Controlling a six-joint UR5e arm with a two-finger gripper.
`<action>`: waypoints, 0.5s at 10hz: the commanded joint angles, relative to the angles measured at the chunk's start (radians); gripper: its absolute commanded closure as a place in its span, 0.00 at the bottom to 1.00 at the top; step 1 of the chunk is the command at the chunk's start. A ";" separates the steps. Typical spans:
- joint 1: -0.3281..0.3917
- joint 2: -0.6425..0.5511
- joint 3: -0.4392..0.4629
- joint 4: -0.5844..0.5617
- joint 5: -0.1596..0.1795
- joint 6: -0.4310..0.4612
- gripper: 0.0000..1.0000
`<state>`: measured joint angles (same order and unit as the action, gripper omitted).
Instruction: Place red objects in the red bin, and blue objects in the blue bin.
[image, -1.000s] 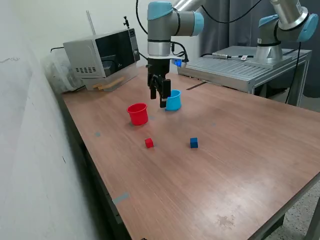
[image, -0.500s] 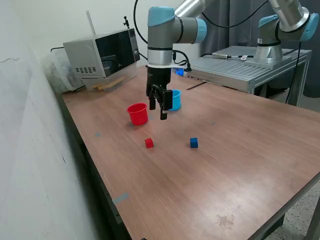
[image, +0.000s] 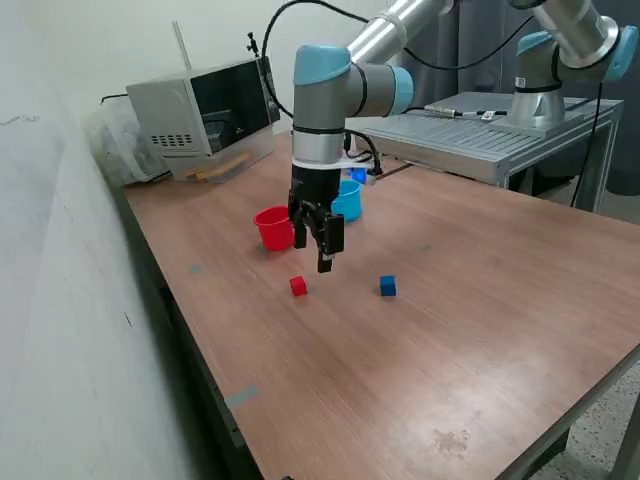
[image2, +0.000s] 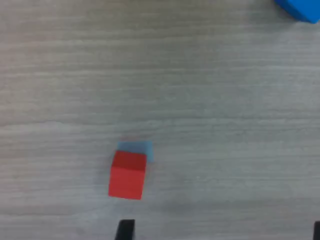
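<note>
The small red cube needs to go into the red bin (image: 272, 228). My gripper will pick up the cube by its opposite sides next, to drop it in there.
One small red cube (image: 298, 286) lies on the wooden table; the wrist view shows it (image2: 128, 174) close to one fingertip (image2: 125, 229). One dark blue cube (image: 388, 287) lies to the exterior view's right of it and shows at the wrist view's corner (image2: 300, 9). The red bin (image: 272, 228) and the light blue bin (image: 347, 200) stand upright behind the gripper, both partly hidden by it. My gripper (image: 322, 260) (image2: 220, 232) hangs open and empty just above the table, between the bins and the red cube. No other cubes are in view.
A microwave (image: 205, 110) stands at the back on the exterior view's left. A metal platform (image: 480, 130) with a second arm (image: 560, 50) stands at the back right. A tape patch (image: 241, 397) marks the table near its front left edge.
My gripper has moved from beside the blue bin forward and down, away from the bins and towards the red cube. The cubes and bins have not moved.
</note>
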<state>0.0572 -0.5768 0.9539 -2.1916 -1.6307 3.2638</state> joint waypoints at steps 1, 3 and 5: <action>-0.005 0.064 -0.050 -0.022 -0.003 -0.004 0.00; -0.022 0.081 -0.060 -0.028 -0.003 -0.006 0.00; -0.045 0.083 -0.063 -0.028 -0.003 -0.024 0.00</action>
<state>0.0368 -0.5076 0.9004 -2.2140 -1.6334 3.2530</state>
